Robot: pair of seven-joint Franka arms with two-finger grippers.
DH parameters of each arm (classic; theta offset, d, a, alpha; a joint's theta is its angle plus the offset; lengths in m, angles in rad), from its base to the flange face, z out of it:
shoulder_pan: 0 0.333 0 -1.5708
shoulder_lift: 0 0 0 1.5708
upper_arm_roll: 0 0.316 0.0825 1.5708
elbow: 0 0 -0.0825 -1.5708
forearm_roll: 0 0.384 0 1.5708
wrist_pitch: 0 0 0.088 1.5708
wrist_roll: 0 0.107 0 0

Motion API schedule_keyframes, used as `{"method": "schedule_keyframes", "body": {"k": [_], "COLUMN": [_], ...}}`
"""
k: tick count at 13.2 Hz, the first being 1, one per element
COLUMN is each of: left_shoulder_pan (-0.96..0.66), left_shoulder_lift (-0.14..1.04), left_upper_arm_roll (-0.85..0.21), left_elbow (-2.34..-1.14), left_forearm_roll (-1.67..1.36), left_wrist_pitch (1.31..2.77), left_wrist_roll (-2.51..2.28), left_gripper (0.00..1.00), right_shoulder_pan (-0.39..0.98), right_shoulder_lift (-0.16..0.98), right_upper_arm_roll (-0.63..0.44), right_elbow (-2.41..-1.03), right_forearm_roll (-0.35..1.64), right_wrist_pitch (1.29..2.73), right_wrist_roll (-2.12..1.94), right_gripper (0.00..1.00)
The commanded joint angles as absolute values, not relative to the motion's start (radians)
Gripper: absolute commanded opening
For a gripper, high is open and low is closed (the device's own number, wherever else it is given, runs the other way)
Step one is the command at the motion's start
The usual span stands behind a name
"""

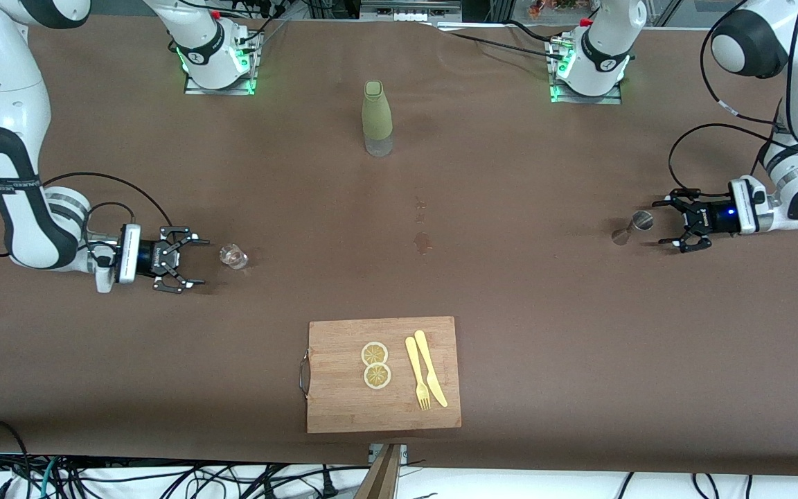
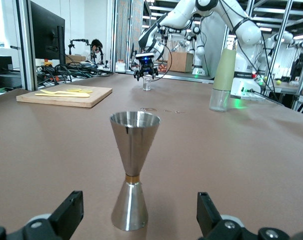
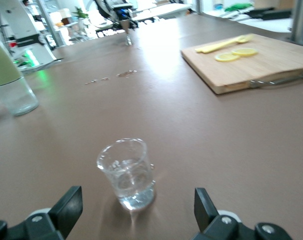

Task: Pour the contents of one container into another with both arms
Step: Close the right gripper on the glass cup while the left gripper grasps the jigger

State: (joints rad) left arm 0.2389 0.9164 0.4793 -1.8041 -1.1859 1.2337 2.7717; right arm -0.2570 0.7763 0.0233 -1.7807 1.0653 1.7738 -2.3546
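Note:
The robot should next pick up the glass beaker by its clear lower body (image 3: 134,187) with its right gripper, so that the glass beaker's open rim (image 3: 122,150) stays free for the pour.
A steel hourglass-shaped jigger (image 1: 633,227) (image 2: 133,175) stands upright on the brown table at the left arm's end. My left gripper (image 1: 669,222) (image 2: 140,220) is open just beside it, low over the table, with the jigger ahead of the fingertips and untouched. A small clear glass beaker (image 1: 233,256) (image 3: 127,172) stands at the right arm's end. Beside the beaker, my right gripper (image 1: 199,263) (image 3: 137,215) is open and level with it, a short gap between them.
A green-sleeved bottle (image 1: 377,118) (image 2: 222,80) (image 3: 6,80) stands mid-table near the arms' bases. A wooden cutting board (image 1: 383,374) (image 3: 251,60) with two lemon slices (image 1: 375,364), a yellow fork and a knife (image 1: 427,374) lies near the front edge. Small wet spots (image 1: 422,241) mark the middle.

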Motion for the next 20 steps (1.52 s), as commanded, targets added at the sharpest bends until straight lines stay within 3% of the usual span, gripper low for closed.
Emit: {"method": "schedule_keyframes", "body": {"k": [1,15,16,18,20], "left_shoulder_pan": [0.244,0.242,0.242,0.241,0.242], "left_shoulder_lift": [0.948,0.983,0.983,0.983,0.982], "left_upper_arm_roll": [0.459,0.397,0.399,0.399,0.399], "left_elbow": [-1.795,-1.801,-1.799,-1.798,-1.795], "left_forearm_roll": [-1.198,-1.25,-1.25,-1.249,-1.247], "left_wrist_pitch": [1.213,1.203,1.203,1.203,1.201], "left_wrist_roll": [2.976,3.028,3.028,3.03,3.028], "left_gripper": [1.0,0.96,0.95,0.79,0.72], "right_shoulder_pan": [-0.259,-0.19,-0.19,-0.189,-0.19], "right_shoulder_lift": [0.814,0.891,0.891,0.891,0.897], "right_upper_arm_roll": [0.026,0.038,0.04,0.04,0.038], "right_elbow": [-1.77,-1.755,-1.755,-1.744,-1.738], "right_forearm_roll": [1.088,1.183,1.183,1.183,1.181], "right_wrist_pitch": [1.72,1.729,1.73,1.729,1.73], "right_wrist_roll": [-2.42,-2.462,-2.464,-2.464,-2.462], "right_gripper": [0.99,0.98,0.91,0.59,0.27]}}
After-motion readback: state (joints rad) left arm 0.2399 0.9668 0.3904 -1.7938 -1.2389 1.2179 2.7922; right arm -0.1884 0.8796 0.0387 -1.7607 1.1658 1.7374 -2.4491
